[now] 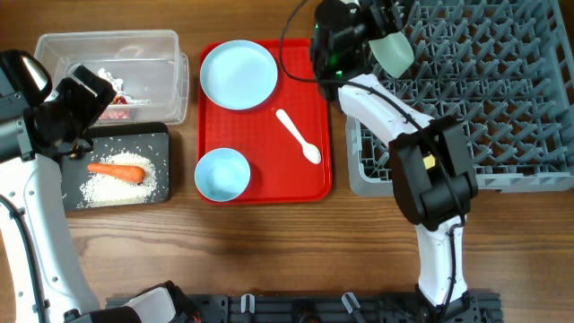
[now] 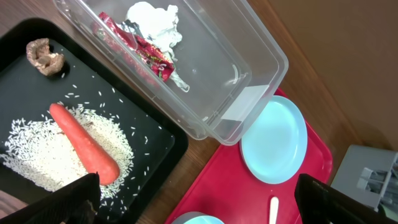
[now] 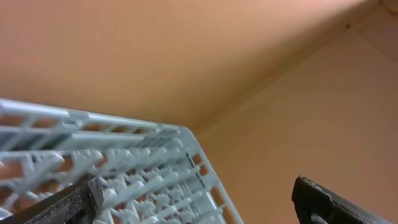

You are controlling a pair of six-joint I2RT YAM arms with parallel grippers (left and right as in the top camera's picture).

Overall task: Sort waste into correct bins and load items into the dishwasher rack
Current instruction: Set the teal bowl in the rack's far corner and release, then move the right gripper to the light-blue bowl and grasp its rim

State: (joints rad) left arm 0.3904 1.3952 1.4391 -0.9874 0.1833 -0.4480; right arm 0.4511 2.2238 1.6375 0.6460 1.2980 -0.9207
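My right gripper grabs the second bowl's rim on the rack-facing side next, to load the bowl between pegs.
My left gripper (image 2: pixel 199 213) hangs open and empty over the seam between the clear tub (image 2: pixel 249 56) and the black tray (image 2: pixel 155 134). The tub holds a red-and-white wrapper (image 2: pixel 142 48) and tissue (image 2: pixel 155 18). On the black tray lie a carrot (image 2: pixel 84 146), rice (image 2: pixel 37 162) and a brownish lump (image 2: pixel 45 56). My right gripper (image 3: pixel 196 208) is open and empty above the grey rack (image 1: pixel 484 90), beside a mint bowl (image 1: pixel 393 52) tilted among the pegs. The plate (image 1: pixel 239 74), a second bowl (image 1: pixel 221 173) and the white spoon (image 1: pixel 299 136) lie on the red tray (image 1: pixel 314 184).
The red tray sits between the two bins on the left and the rack on the right. The right arm's white links (image 1: pixel 395 117) cross the rack's near-left corner. Bare wooden table (image 1: pixel 269 251) runs along the front.
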